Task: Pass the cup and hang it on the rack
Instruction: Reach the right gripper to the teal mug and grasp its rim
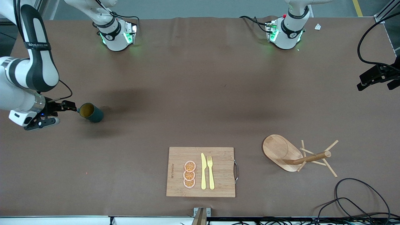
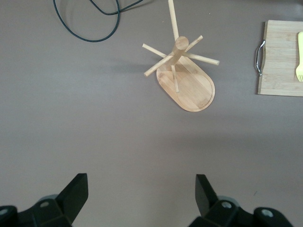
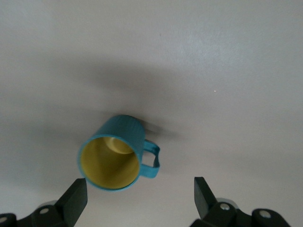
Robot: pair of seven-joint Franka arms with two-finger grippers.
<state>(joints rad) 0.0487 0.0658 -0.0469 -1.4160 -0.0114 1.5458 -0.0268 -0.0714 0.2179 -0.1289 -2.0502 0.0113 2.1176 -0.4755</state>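
The cup's loop handle [image 3: 152, 160] needs to stay free for passing and hanging. My right gripper should pick up the cup by its rim [image 3: 133, 182] next.
The dark teal cup [image 1: 91, 112] stands upright on the brown table near the right arm's end, its yellow inside facing up. In the right wrist view the cup [image 3: 116, 151] is just ahead of the open right gripper [image 3: 139, 194], nearer one finger, with its loop handle [image 3: 152, 161] out to the side. Nothing is held. The wooden rack [image 1: 297, 154] stands on its oval base toward the left arm's end; it also shows in the left wrist view [image 2: 182, 71]. My left gripper [image 1: 375, 82] hangs open and empty [image 2: 142, 191] over the table's edge.
A bamboo cutting board [image 1: 218, 184] with a metal handle, a yellow knife, a fork and orange slices lies at the table's edge nearest the front camera; it also shows in the left wrist view [image 2: 279, 66]. Black cables [image 1: 353, 200] coil near the rack.
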